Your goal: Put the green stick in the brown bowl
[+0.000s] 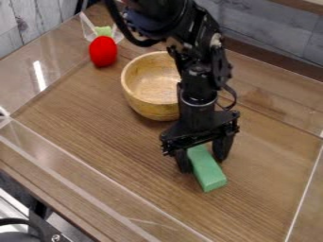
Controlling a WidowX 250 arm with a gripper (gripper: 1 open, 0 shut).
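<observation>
My gripper grabs the green stick [207, 172] by one end [197, 152] next, to put the stick in the brown bowl.
The green stick [207, 172] lies flat on the wooden table, right of and nearer the camera than the brown bowl [157, 85]. My gripper [195, 151] points straight down over the stick's far end. Its black fingers [172, 154] stand open, one on each side of the stick, low near the tabletop. The stick's far end is hidden by the gripper. The bowl is round, pale tan, and has nothing in it; the arm crosses in front of its right rim.
A red ball-like object with a green top [102, 49] sits at the back left. Clear plastic walls [76, 180] fence the table's front and sides.
</observation>
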